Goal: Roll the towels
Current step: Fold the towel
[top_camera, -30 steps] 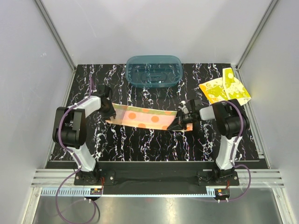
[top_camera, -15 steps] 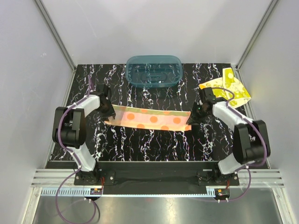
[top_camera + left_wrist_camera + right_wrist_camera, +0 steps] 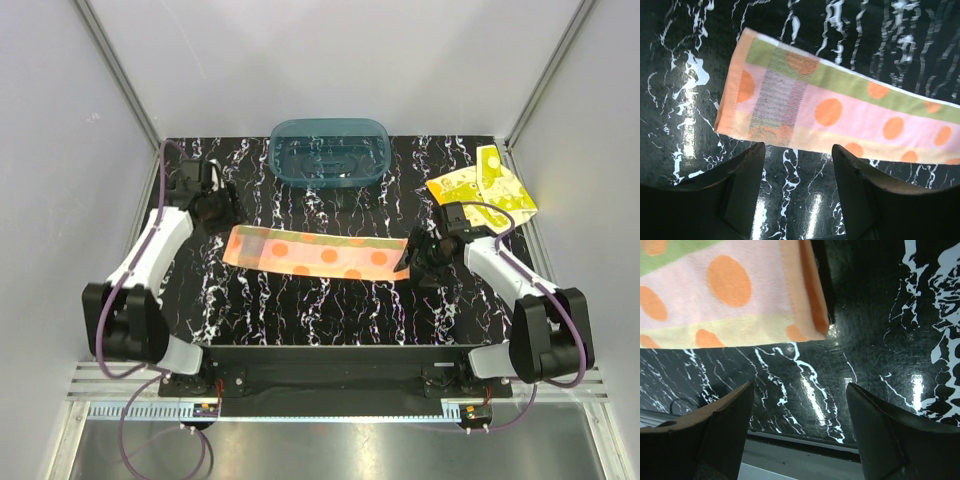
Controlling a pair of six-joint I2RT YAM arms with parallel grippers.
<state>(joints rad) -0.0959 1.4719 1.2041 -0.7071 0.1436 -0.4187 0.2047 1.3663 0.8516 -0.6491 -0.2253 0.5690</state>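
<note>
The end of the dotted towel [image 3: 315, 253] should be folded over the towel for rolling, so my right gripper needs to grab the towel by its end's near corner [image 3: 405, 277] next.
The dotted towel [image 3: 315, 253], light strips with big orange dots, lies flat as a long folded band across the black marbled mat [image 3: 300, 310]. My left gripper [image 3: 212, 208] hovers just off its left end, open and empty; in the left wrist view the towel [image 3: 830, 110] lies beyond the left gripper [image 3: 798, 150]. My right gripper [image 3: 418, 255] stands at the band's right end, open with nothing in it; the towel's corner [image 3: 740, 295] shows above the right gripper [image 3: 800, 387]. The yellow towel [image 3: 480, 190] lies crumpled at the back right.
A teal translucent tub [image 3: 329, 152] stands at the back centre of the mat. Grey walls and aluminium rails [image 3: 120, 80] close in both sides. The mat's front edge [image 3: 805, 442] shows close under the right gripper.
My right gripper has opened, let go of the dotted towel's right end and pulled off to the right. The left gripper has opened wider and risen. The towel now lies flat.
</note>
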